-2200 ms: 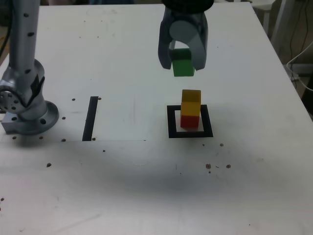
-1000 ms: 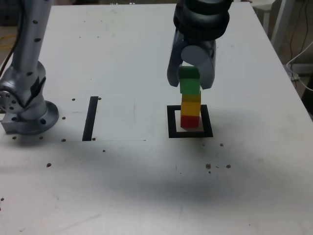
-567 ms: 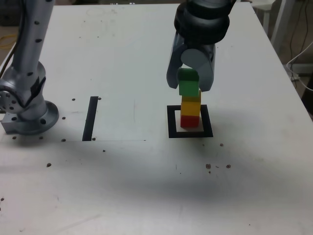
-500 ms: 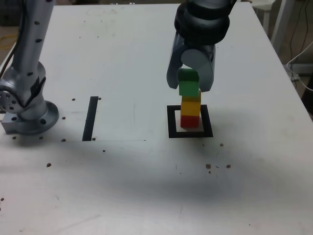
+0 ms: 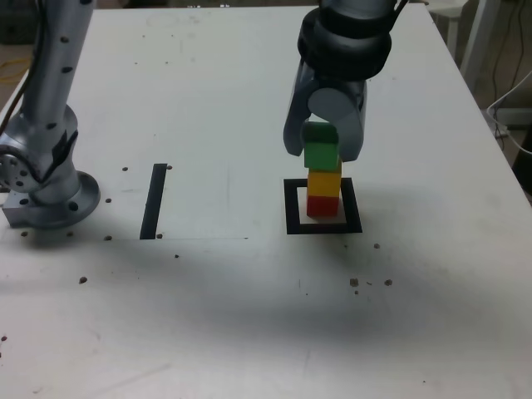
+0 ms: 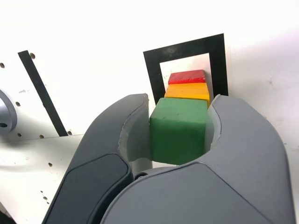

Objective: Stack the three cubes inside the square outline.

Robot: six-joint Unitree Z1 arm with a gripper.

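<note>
My gripper releases the green cube next, since in the exterior view the green cube's lower edge (image 5: 321, 168) meets the yellow cube's top (image 5: 324, 176).
The red cube (image 5: 322, 205) stands in the white centre of the square outline (image 5: 292, 210), with the yellow cube (image 5: 324, 183) on top of it. The green cube (image 5: 320, 154) rests on the yellow one, making a column of three. My gripper (image 5: 322, 151) comes down from above and is shut on the green cube. In the wrist view the green cube (image 6: 179, 129) sits pinched between the two grey fingers (image 6: 122, 135), and the yellow cube (image 6: 187, 91), red cube (image 6: 187, 76) and square outline (image 6: 154, 74) show beyond it.
A straight black strip (image 5: 154, 200) lies on the white table at the exterior view's left, beside the arm's grey base (image 5: 46, 187). Small dark specks dot the table around the outline. Another table edge and cables show at the far right.
The gripper has come down with the green cube from above the yellow and red pair until it rests on the yellow one. In the last half second it sank only slightly.
</note>
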